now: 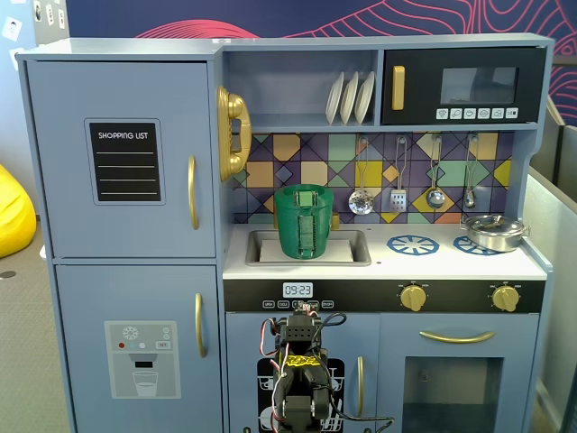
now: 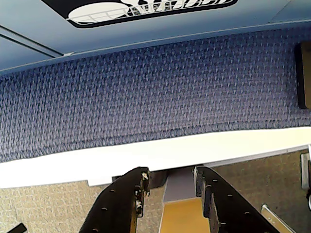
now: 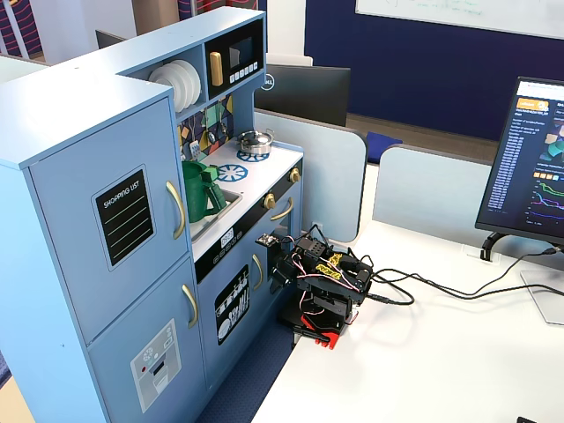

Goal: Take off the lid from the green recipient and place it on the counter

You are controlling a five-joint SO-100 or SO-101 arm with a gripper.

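Observation:
The lid should come off the green recipient and go on the counter, so next I should grip the lid by its light-green knob [image 1: 307, 197] with my gripper.
The green recipient [image 1: 305, 225] stands in the inset sink of the toy kitchen, and it also shows in a fixed view from the side [image 3: 199, 192]. The lid [image 1: 305, 190] sits on top of it, with its knob at the centre. The white counter [image 1: 433, 263] stretches to the right of the sink. My arm [image 1: 301, 370] is folded low in front of the kitchen, far below the recipient. In the wrist view my gripper [image 2: 171, 175] points down over the table edge and the blue carpet. Its jaws are apart and hold nothing.
A silver metal pan [image 1: 494, 232] sits on the right burner. Utensils [image 1: 397, 180] hang on the back wall behind the counter. The arm's base [image 3: 324, 284] stands on a white desk [image 3: 458, 352] with cables, and a monitor [image 3: 533, 167] stands at the right.

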